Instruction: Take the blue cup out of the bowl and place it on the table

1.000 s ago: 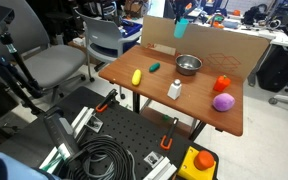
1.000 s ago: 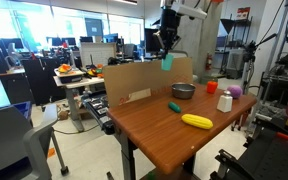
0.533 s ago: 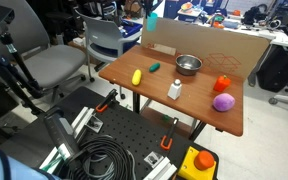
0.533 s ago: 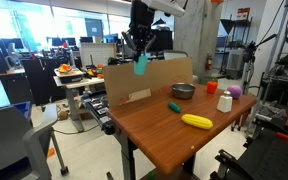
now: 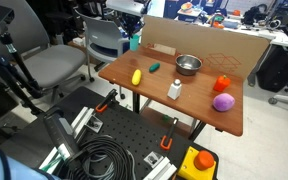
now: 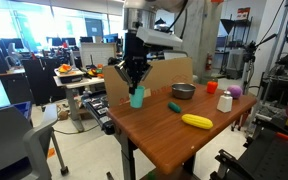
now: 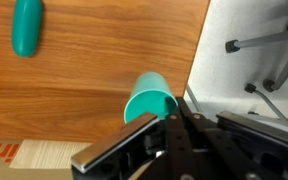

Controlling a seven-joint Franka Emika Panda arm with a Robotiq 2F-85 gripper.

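In the exterior view the blue cup's lower edge (image 5: pixel 134 50) still hangs above the tabletop's back corner, so next my gripper lowers it before releasing it.
My gripper (image 6: pixel 135 86) is shut on the blue cup (image 6: pixel 137 97) and holds it low over the far corner of the wooden table (image 6: pixel 174 138), beside the cardboard wall. I cannot tell whether the cup touches the top. In an exterior view the cup (image 5: pixel 135 43) hangs under the gripper (image 5: pixel 134 36) at the table's (image 5: pixel 184 108) back left corner. In the wrist view the cup (image 7: pixel 147 99) lies open-mouthed between my fingers (image 7: pixel 134 140), close to the table edge. The metal bowl (image 5: pixel 188 64) (image 6: pixel 183 91) stands empty, well away from the gripper.
On the table are a yellow item (image 5: pixel 137 76), a dark green oblong item (image 5: pixel 155 67) (image 7: pixel 27 27), a white bottle (image 5: pixel 174 89), a red item (image 5: pixel 222 84) and a purple ball (image 5: pixel 223 102). A cardboard wall (image 5: pixel 214 45) lines the back edge. A chair (image 5: pixel 102 40) stands behind the corner.
The gripper has carried the cup away from above the bowl, along the cardboard wall to the table's corner, and down toward the surface.
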